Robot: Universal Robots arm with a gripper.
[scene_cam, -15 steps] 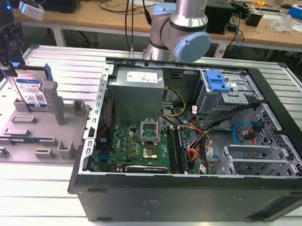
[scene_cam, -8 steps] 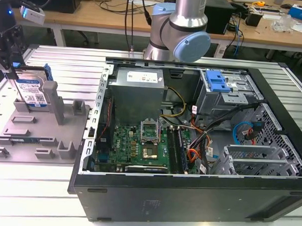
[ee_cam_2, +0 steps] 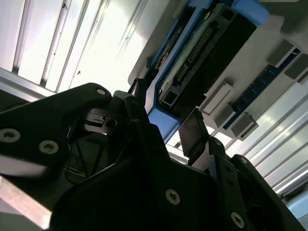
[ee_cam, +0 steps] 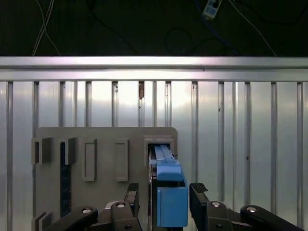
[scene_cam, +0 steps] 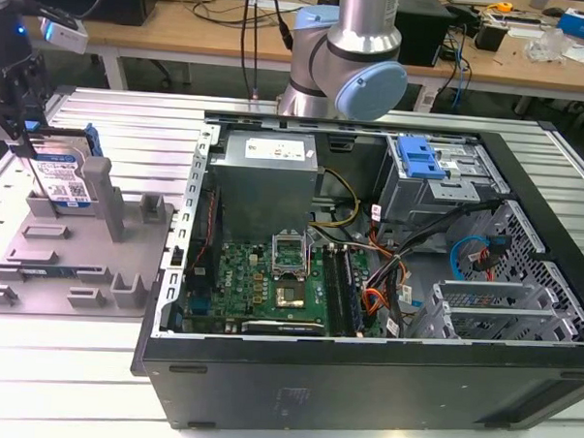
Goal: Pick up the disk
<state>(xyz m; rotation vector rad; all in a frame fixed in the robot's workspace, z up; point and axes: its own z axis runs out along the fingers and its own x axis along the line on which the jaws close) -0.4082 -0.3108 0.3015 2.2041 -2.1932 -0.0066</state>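
My gripper should close on the disk now: my fingers reach down on either side of the disk's blue bar (ee_cam: 172,204) in the wrist view.
The disk (scene_cam: 66,180) stands on edge in a slot of the grey fixture (scene_cam: 77,258), at the exterior view's left; its silver face, white-and-blue label and blue rails show. My gripper (scene_cam: 26,141) hangs right over its upper end. In the first wrist view the disk's blue rail (ee_cam: 168,192) runs between the two black fingers (ee_cam: 198,191), and my gripper (ee_cam: 166,192) straddles it. The second wrist view has the connector end of the disk (ee_cam_2: 202,53) between the fingers of my gripper (ee_cam_2: 166,110), with a bright gap beside one pad (ee_cam_2: 193,132). The jaws stand open around the disk.
An open computer case (scene_cam: 367,280) fills the middle and the exterior view's right, with a blue-fronted drive cage (scene_cam: 418,157) inside. The arm's base (scene_cam: 342,76) stands behind it. Upright posts (scene_cam: 100,186) of the fixture flank the disk. A ribbed metal table (ee_cam: 231,125) lies underneath.
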